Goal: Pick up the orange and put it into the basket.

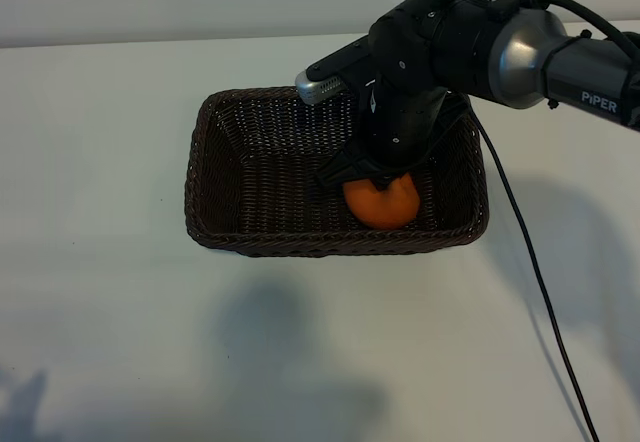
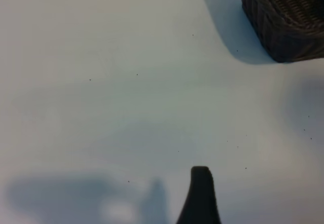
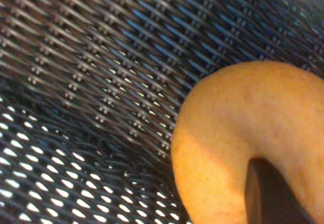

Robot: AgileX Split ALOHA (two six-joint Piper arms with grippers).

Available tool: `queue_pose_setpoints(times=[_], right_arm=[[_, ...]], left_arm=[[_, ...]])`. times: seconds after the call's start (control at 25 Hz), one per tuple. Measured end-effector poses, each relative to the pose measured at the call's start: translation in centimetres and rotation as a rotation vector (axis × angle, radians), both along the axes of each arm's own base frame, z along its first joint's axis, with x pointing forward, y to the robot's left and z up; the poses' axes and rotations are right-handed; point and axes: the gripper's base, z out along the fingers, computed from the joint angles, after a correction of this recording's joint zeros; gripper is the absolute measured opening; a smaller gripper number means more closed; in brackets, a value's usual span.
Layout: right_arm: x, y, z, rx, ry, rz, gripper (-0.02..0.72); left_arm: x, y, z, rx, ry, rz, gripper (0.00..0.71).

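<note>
I should open my right gripper. The orange (image 1: pixel 382 205) is low inside the basket's wicker sides, so it would stay in the basket.
The orange (image 1: pixel 382 205) is low inside the dark brown wicker basket (image 1: pixel 200 162), close to its front right wall. My right gripper (image 1: pixel 376 174) reaches down from above and is shut on the orange. In the right wrist view the orange (image 3: pixel 238 133) fills one side against the basket weave (image 3: pixel 101 82), with one dark finger (image 3: pixel 268 193) pressed on its skin. Whether the fruit rests on the basket floor I cannot tell. Of my left gripper only one dark fingertip (image 2: pixel 201 183) shows, over bare table with nothing near it. A corner of the basket (image 2: pixel 283 21) lies far from it.
The white table (image 1: pixel 120 342) surrounds the basket on all sides. A black cable (image 1: pixel 530 262) runs from the right arm across the table toward the front right. The arm's body hangs over the basket's right half.
</note>
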Motion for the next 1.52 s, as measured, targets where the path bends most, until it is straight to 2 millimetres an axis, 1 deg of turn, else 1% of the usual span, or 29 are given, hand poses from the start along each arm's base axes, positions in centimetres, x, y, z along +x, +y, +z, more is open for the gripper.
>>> queue_pose_setpoints(times=[0.2,0.28,0.32,0.4,0.52,0.6,0.64,0.68,0.8,0.88,0.96,1.12,1.24,1.32,1.4,1.48,1.52], right_arm=[[0.0,0.0,0.0,0.002,0.003,0.006,0.094],[-0.1,0.0,0.0,0.003,0.005,0.01,0.123],[-0.1,0.0,0.0,0.002,0.007,0.01,0.156],[-0.1,0.0,0.0,-0.003,0.014,0.01,0.251],[-0.2,0.0,0.0,-0.009,0.025,0.012,0.455],[-0.3,-0.1,0.0,-0.01,0.03,0.011,0.559],[-0.3,-0.1,0.0,-0.009,0.034,0.01,0.594],[-0.3,0.0,0.0,-0.007,0.04,0.008,0.611],[-0.5,0.0,0.5,0.006,0.038,0.004,0.615],[-0.4,0.0,1.8,0.017,0.02,0.004,0.597],[-0.4,0.0,3.9,0.035,-0.012,0.005,0.58],[-0.2,-0.3,8.7,0.036,-0.108,0.013,0.577],[0.0,-1.2,11.1,0.004,-0.154,0.001,0.577],[0.3,-2.0,11.7,-0.015,-0.164,-0.018,0.577],[0.9,-3.3,11.8,-0.03,-0.162,-0.049,0.577],[1.6,-5.0,11.8,-0.045,-0.162,-0.089,0.577],[2.1,-6.1,11.8,-0.055,-0.166,-0.116,0.575]], left_arm=[[0.0,0.0,0.0,0.0,0.0,0.0,0.592],[0.0,0.0,0.0,0.0,0.0,0.0,0.592],[0.0,0.0,0.0,0.0,0.0,0.0,0.592],[0.0,0.0,0.0,0.0,0.0,0.0,0.592],[0.0,0.0,0.0,0.0,0.0,0.0,0.592],[0.0,0.0,0.0,0.0,0.0,0.0,0.592],[0.0,0.0,0.0,0.0,0.0,0.0,0.592],[0.0,0.0,0.0,0.0,0.0,0.0,0.592],[0.0,0.0,0.0,0.0,0.0,0.0,0.592],[0.0,0.0,0.0,-0.001,0.0,0.0,0.592],[0.0,0.0,0.0,-0.002,0.0,0.001,0.592],[0.0,0.0,0.0,-0.002,0.0,0.001,0.592],[0.0,0.0,0.0,-0.006,0.001,0.005,0.592],[0.0,0.0,0.0,-0.006,0.001,0.005,0.592],[0.0,0.0,0.0,-0.006,0.001,0.005,0.592],[0.0,0.0,0.0,-0.006,0.001,0.005,0.592],[0.0,0.0,0.0,-0.006,0.001,0.005,0.592]])
